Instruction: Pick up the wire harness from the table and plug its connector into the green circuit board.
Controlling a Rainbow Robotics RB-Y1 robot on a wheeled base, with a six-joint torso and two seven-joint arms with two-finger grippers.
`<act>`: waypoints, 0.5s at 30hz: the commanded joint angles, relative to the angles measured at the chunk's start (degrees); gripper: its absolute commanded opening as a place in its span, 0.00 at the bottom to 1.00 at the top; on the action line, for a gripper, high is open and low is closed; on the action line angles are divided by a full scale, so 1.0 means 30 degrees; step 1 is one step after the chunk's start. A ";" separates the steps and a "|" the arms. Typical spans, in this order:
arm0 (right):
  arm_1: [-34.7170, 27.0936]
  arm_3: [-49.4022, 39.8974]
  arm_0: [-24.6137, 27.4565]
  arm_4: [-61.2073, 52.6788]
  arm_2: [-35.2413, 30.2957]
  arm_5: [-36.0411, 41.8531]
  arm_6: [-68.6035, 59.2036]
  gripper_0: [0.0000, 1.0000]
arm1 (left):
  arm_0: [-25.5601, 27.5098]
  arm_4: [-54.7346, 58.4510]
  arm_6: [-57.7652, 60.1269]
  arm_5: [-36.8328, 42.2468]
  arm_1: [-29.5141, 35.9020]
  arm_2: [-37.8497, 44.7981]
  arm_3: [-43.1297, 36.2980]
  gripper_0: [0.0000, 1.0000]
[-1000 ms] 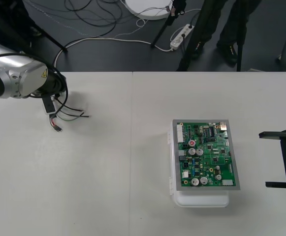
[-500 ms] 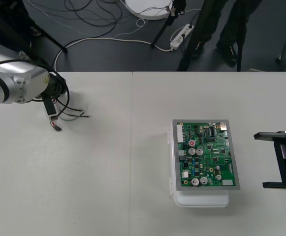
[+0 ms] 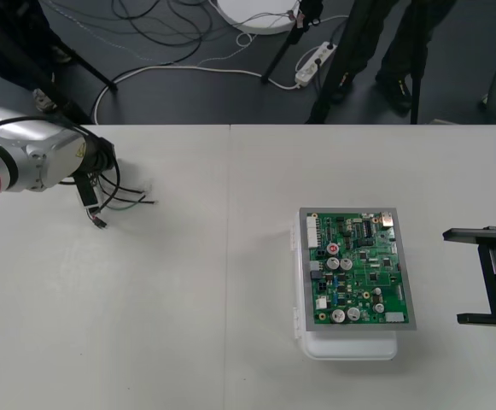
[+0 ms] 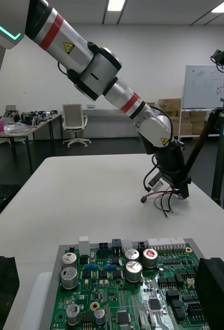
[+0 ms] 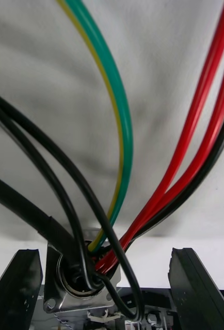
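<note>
Next, my left gripper grabs the wire harness by its round metal socket (image 5: 76, 281), as the loose wires fan out slack over the table.
The wire harness (image 3: 121, 198) lies on the table at the far left, its thin wires fanned out and its small black plug (image 3: 100, 222) at the near end. My left gripper (image 3: 87, 190) stands right over the harness. In the left wrist view its black fingers (image 5: 20, 289) are wide apart, with the round metal socket (image 5: 76, 281) and red, black and green wires between them. The green circuit board (image 3: 358, 269) rests on its white base (image 3: 350, 346) right of centre. My right gripper (image 3: 487, 278) waits open at the right edge, facing the board (image 4: 127, 294).
In the right wrist view the left arm's ringed links (image 4: 117, 87) reach down to the harness (image 4: 161, 198) beyond the board. Bare table lies between harness and board. The table's far edge (image 3: 273, 125) borders dark floor with cables.
The left arm has shifted slightly right over the harness, which has stayed in place. The right gripper has drifted a little left.
</note>
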 commanded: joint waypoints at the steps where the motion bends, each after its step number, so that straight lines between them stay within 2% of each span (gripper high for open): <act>1: -0.0642 0.0145 -0.0488 -0.0252 -0.0143 -0.0337 0.0127 1.00 | 0.0120 -0.0211 -0.1622 0.1039 -0.0295 0.0126 0.0141 0.72; 9: -0.0378 0.0116 -0.0488 0.0011 -0.0583 0.0073 0.0303 1.00 | 0.0120 -0.0270 -0.1622 0.1039 -0.0295 0.0096 0.0054 0.71; 10: -0.0378 0.0145 -0.0458 0.0041 -0.0583 0.0044 0.0303 1.00 | 0.0120 -0.0299 -0.1622 0.1039 -0.0295 0.0096 0.0024 0.54; 11: -0.0349 0.0204 -0.0458 0.0041 -0.0583 0.0044 0.0303 1.00 | 0.0120 -0.0328 -0.1622 0.1039 -0.0325 0.0096 -0.0005 0.32; 13: -0.0378 0.0233 -0.0458 0.0041 -0.0583 0.0044 0.0303 1.00 | 0.0120 -0.0416 -0.1622 0.1039 -0.0383 0.0096 0.0024 0.04; 14: -0.0349 0.0291 -0.0458 0.0041 -0.0583 0.0044 0.0303 1.00 | 0.0120 -0.0445 -0.1592 0.1039 -0.0383 0.0096 0.0024 0.00; 15: -0.0349 0.0291 -0.0458 0.0041 -0.0583 0.0044 0.0303 1.00 | 0.0120 -0.0445 -0.1622 0.1039 -0.0413 0.0126 0.0024 0.00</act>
